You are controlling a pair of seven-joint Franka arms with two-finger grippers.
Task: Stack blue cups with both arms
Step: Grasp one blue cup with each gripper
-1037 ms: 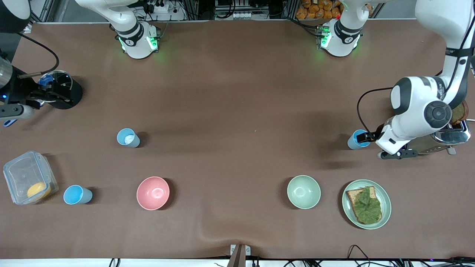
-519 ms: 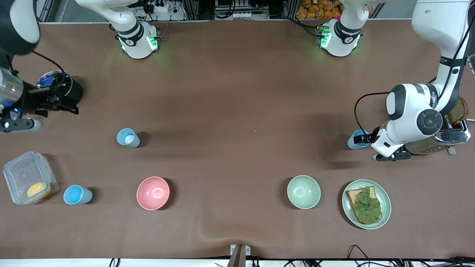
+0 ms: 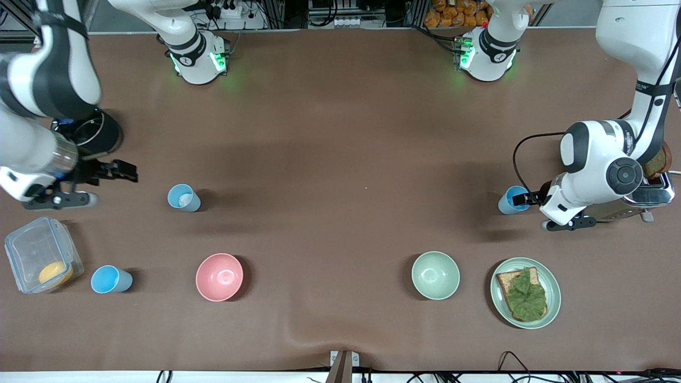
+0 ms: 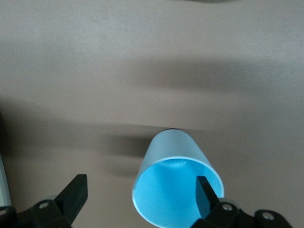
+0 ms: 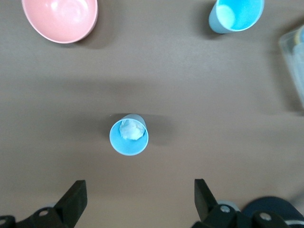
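Note:
The right gripper grabs the cup holding something white by its rim [image 3: 191, 207] [image 5: 145, 145] next, to stack it with the other blue cups.
Three blue cups stand on the brown table. One cup [image 3: 512, 200] is at the left arm's end. My left gripper [image 3: 525, 199] is open at it, with one finger [image 4: 207, 195] inside the rim and the other outside; the cup [image 4: 173, 161] is in the lower middle of the left wrist view. A second cup [image 3: 183, 198] holds something white and also shows in the right wrist view [image 5: 128, 135]. My right gripper [image 3: 126, 174] is open and empty above the table beside it, toward the right arm's end. A third cup [image 3: 110, 280] stands nearer to the camera and shows in the right wrist view [image 5: 236, 14].
A pink bowl [image 3: 219, 276] and a pale green bowl [image 3: 435, 275] stand near the front. A green plate [image 3: 551, 309] carries toast with lettuce. A toaster [image 3: 646, 198] is under the left arm. A clear lidded box [image 3: 21, 239] and a black round object [image 3: 101, 135] are at the right arm's end.
The right arm has swung from the black round object toward the cup with the white thing. The left gripper has shifted slightly and stays at its cup.

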